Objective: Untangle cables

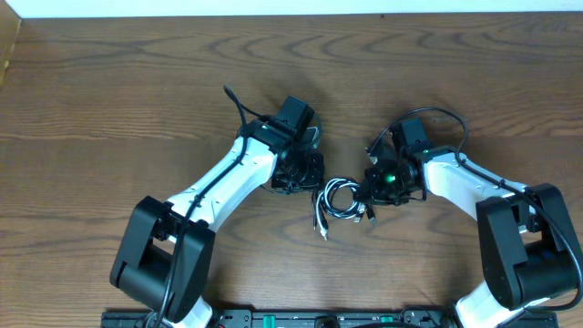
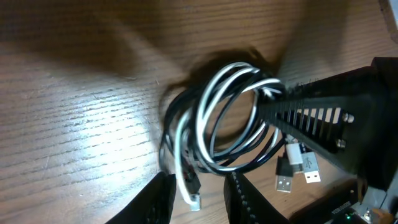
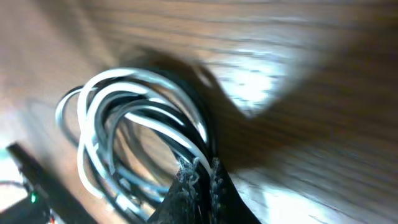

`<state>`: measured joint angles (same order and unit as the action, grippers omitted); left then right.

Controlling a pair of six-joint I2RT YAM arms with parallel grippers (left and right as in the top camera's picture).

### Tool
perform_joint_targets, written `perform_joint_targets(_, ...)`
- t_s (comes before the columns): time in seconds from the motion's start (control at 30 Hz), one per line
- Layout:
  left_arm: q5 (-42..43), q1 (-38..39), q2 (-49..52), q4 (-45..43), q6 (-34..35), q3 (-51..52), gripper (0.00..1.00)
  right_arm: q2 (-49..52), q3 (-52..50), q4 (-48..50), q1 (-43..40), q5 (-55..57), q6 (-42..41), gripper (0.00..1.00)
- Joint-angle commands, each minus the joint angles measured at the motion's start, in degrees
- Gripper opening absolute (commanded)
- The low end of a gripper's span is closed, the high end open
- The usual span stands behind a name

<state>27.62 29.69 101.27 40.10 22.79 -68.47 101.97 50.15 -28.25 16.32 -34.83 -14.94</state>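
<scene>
My left gripper grabs the coil by its pieces of cable (image 1: 318,210) (image 2: 182,165) beside the small plug next, so the USB plugs stay free to draw out.
The cables (image 1: 339,197), two black and one white, lie wound together in a small coil on the wood between my two grippers. In the left wrist view the coil (image 2: 230,124) fills the middle, with three USB plugs (image 2: 297,173) lying at its right. My left gripper (image 2: 200,200) is open just left of the coil (image 1: 308,175); a white cord end with its small plug (image 2: 194,199) lies on the table below its fingers. My right gripper (image 3: 202,171) is shut on strands at the coil's (image 3: 137,118) right edge (image 1: 369,189).
The wooden table (image 1: 109,82) stretches out on all sides. A thick black arm cable (image 1: 235,102) sticks up behind the left arm. The arms' base rail (image 1: 291,319) runs along the near edge, and a white wall (image 1: 182,7) borders the far edge.
</scene>
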Motion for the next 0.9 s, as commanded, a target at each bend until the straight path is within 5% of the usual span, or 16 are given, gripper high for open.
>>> perform_joint_targets(0.0, -0.70, 0.02, 0.48, -0.26, -0.94, 0.35, 0.31, -1.73, -0.42, 0.63, -0.26, -7.37, 5.62, 0.01)
perform_joint_targets(0.87, 3.67, 0.07, 0.59, -2.03, -1.38, 0.46, 0.31, -12.74, -0.42, 0.61, -0.24, -10.03, 6.82, 0.01)
